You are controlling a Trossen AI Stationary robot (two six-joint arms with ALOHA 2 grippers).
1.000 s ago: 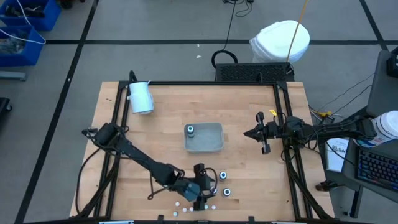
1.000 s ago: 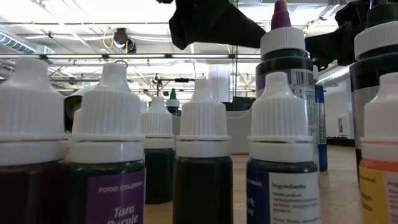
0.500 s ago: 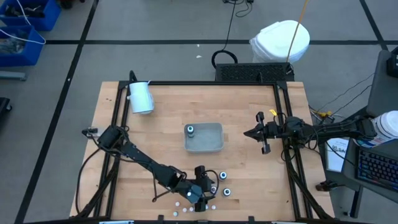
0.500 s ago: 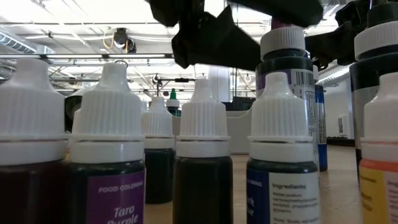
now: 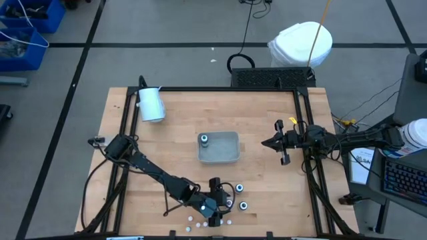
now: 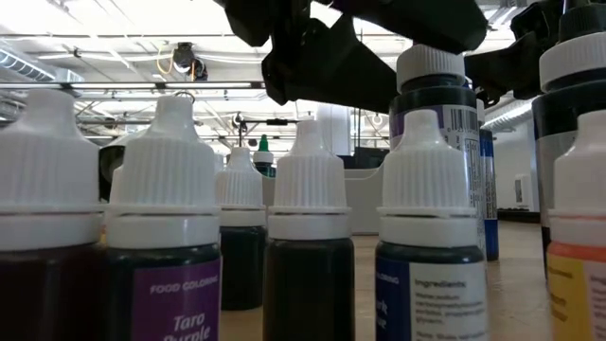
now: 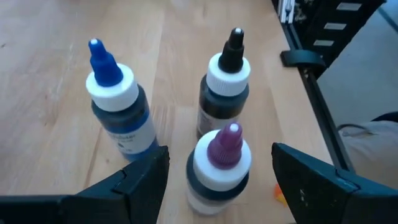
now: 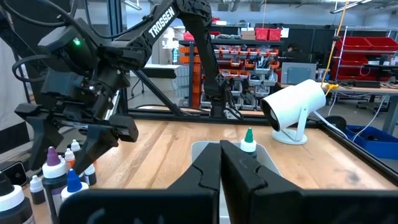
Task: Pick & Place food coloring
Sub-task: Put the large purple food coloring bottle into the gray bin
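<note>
In the wrist view, the fingertips stand on either side of the purple-tipped bottle's white cap (image 7: 221, 168), so my left gripper closes on it next.
Three dark food coloring bottles stand near the table's front edge: one blue-tipped (image 7: 115, 106), one black-tipped (image 7: 227, 87), one purple-tipped (image 7: 219, 165). My left gripper (image 5: 218, 200) is open and slants down over them. Its fingers (image 7: 144, 180) stand on either side of the purple-tipped bottle with a gap on both sides. A green-tipped bottle (image 8: 249, 142) stands in the grey tray (image 5: 227, 155). Several small white-capped bottles (image 6: 308, 237) stand at the front edge. My right gripper (image 5: 277, 142) hangs shut at the right side, clear of everything.
A white cylinder (image 5: 151, 104) lies at the far left of the table. Dark frame rails (image 5: 300, 127) run along the table's sides. Bare wood lies between the tray and the bottles.
My left gripper has come down a little over the purple-tipped bottle, whose tip it now hides in the low view. Its fingers stay open. The bottles have not moved.
</note>
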